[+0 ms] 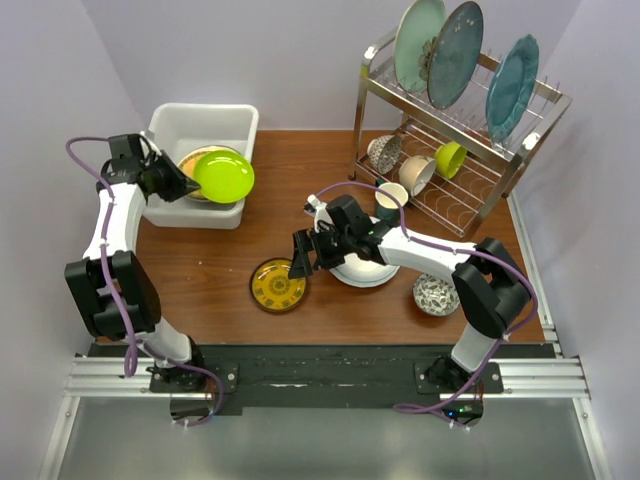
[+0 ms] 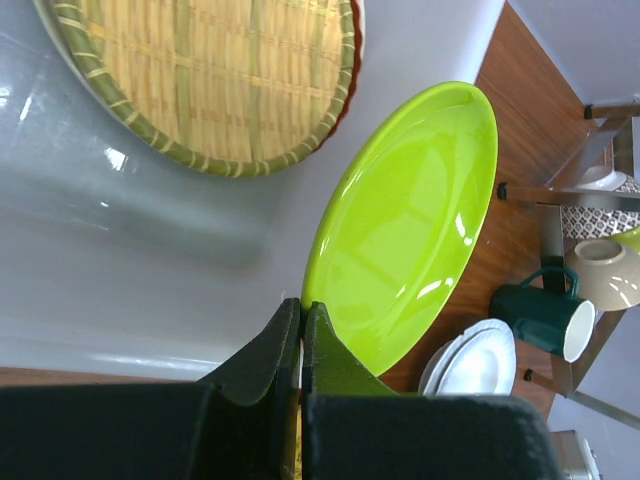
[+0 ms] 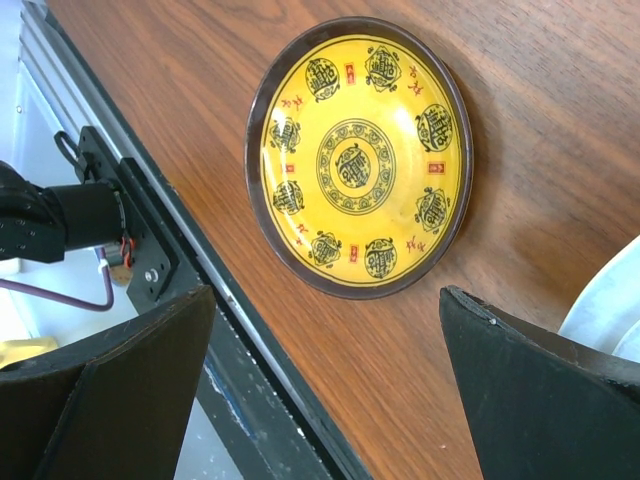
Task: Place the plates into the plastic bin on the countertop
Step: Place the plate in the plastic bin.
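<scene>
My left gripper should first move the lime plate about 7 cm down and about 6 cm to the left, over the woven plate, and only then open, since the lime plate extends past the bin's rim.
My left gripper (image 1: 188, 184) (image 2: 302, 305) is shut on the rim of the lime green plate (image 1: 224, 176) (image 2: 410, 220) and holds it tilted over the right side of the white plastic bin (image 1: 205, 120) (image 2: 120, 260). A woven yellow plate (image 2: 200, 80) lies in the bin on a red-brown one. My right gripper (image 1: 300, 262) (image 3: 325, 292) is open and empty, just above the far right edge of a yellow plate with black medallions and a dark rim (image 1: 278, 285) (image 3: 360, 155) on the countertop (image 1: 210, 260). A stack of white plates (image 1: 365, 270) lies under my right arm.
A steel wire rack (image 1: 470, 175) at the back right holds large teal plates, bowls and a lime cup. A dark green mug (image 1: 388, 200) stands beside it. A small patterned bowl (image 1: 435, 293) sits at the right front. The black rail (image 3: 130, 250) runs along the table's near edge.
</scene>
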Available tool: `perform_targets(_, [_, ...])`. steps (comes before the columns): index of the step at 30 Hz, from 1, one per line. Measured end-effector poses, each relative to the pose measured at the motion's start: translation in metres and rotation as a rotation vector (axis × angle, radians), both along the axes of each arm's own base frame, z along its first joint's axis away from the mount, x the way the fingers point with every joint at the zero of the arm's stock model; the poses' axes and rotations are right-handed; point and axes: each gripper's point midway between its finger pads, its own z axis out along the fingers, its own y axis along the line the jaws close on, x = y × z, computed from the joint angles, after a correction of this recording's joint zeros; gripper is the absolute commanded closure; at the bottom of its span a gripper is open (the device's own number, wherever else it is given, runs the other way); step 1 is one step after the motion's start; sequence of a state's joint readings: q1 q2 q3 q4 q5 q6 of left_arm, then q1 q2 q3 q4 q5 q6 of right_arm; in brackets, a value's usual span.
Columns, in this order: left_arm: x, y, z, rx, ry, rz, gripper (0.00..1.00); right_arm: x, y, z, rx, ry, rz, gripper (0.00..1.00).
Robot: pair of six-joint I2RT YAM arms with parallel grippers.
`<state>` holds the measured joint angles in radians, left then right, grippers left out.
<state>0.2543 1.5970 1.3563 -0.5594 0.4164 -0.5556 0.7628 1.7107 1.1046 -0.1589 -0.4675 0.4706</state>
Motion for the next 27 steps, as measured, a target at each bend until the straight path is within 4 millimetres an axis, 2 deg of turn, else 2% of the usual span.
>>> perform_targets(12, [0.019,0.020,-0.007,-0.028,0.001,0.031,1.00,0.000,0.000,-0.002,0.000,0.003,0.001,0.02])
perform_targets(22, [0.030,0.038,-0.003,-0.028,-0.026,0.088,1.00,-0.006,-0.002,-0.008,-0.004,0.026,0.005,0.01])
perform_targets(27, [0.040,0.045,-0.015,-0.049,-0.011,0.112,1.00,-0.008,-0.004,-0.011,-0.008,0.036,0.007,0.01])
